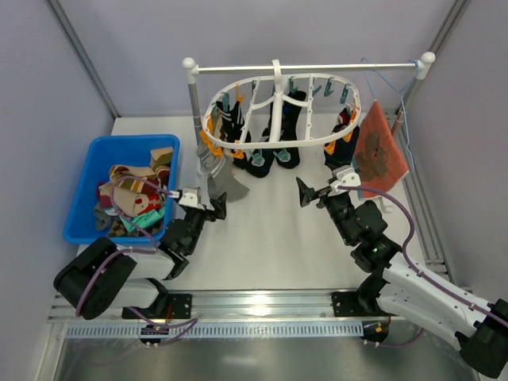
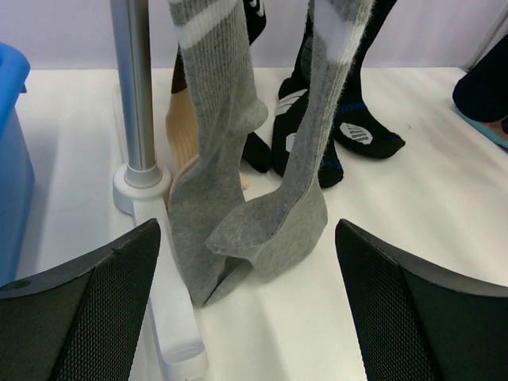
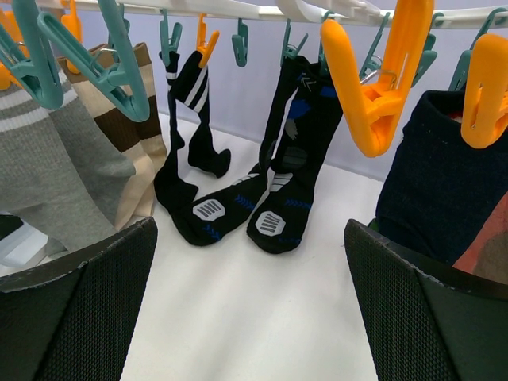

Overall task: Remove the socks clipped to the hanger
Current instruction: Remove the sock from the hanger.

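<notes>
Next, my left gripper grabs the nearer grey sock by its hanging foot, so its clip stays free for my right gripper to open.
The white oval hanger [image 1: 279,144] hangs by its hook from the rail, with orange and teal clips around its rim. Grey socks [image 1: 223,176] hang at its left front, black socks [image 1: 271,156] in the middle, and dark socks [image 1: 341,149] at the right. My left gripper [image 1: 206,204] is open and empty, low on the table, facing the grey socks [image 2: 238,198] just ahead of it [image 2: 248,305]. My right gripper [image 1: 321,193] is open and empty under the hanger's right side, facing the black socks [image 3: 270,198]. Orange clips [image 3: 373,79] hang close above it [image 3: 250,309].
A blue bin [image 1: 131,141] holding several loose socks stands at the left. The rail stand's post [image 2: 135,95] and white foot [image 2: 171,309] lie just left of the left gripper. An orange-red flower cloth [image 1: 379,151] and a blue wire hanger [image 1: 397,95] hang at the right.
</notes>
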Controlling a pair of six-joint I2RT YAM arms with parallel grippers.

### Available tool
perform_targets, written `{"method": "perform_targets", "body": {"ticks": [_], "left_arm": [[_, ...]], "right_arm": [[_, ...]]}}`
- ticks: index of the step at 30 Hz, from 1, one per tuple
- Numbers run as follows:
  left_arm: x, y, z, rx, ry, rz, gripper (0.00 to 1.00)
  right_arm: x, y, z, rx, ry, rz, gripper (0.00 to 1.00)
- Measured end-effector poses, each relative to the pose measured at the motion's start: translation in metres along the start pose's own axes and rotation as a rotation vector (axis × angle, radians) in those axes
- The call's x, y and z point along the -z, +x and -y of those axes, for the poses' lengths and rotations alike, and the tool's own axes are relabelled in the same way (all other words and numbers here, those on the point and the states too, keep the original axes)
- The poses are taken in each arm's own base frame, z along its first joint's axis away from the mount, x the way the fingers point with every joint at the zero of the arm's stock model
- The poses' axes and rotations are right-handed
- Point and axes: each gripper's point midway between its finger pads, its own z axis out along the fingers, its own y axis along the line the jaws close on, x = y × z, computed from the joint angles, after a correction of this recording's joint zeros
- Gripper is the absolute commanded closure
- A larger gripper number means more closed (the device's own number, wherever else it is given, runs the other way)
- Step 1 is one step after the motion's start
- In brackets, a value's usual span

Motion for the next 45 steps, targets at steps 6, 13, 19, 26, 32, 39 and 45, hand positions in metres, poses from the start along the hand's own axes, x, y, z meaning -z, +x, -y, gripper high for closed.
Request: {"method": "perform_targets", "body": {"ticks": [6,13,19,26,32,39,45], "left_arm": [[-0.016,0.008,0.005,-0.01,-0.004,-0.025,0.25],[-0.03,0.013,0.011,-0.025,0.002,-0.04,0.72],[-0.03,0.014,0.035,-0.076,0.046,-0.04,1.0],[-0.023,0.014,0.073,-0.155,0.101,-0.032,1.0],[-0.015,0.007,0.102,-0.209,0.127,-0.01,1.0],[-0.012,0.005,0.128,-0.254,0.141,0.0,1.0],[-0.012,0.009,0.154,-0.281,0.169,0.0,1.0]], "right_arm": [[0.0,0.0,-0.001,-0.001,-0.006,0.002,0.0],[0.0,0.0,-0.001,-0.001,-0.006,0.002,0.0],[0.0,0.0,-0.001,-0.001,-0.007,0.002,0.0],[0.001,-0.002,-0.001,-0.002,-0.006,0.007,0.0],[0.003,-0.004,0.0,-0.006,-0.005,0.015,0.0],[0.004,-0.001,-0.005,-0.005,-0.036,0.002,0.0],[0.008,-0.005,-0.013,-0.019,-0.087,0.011,0.01]]}}
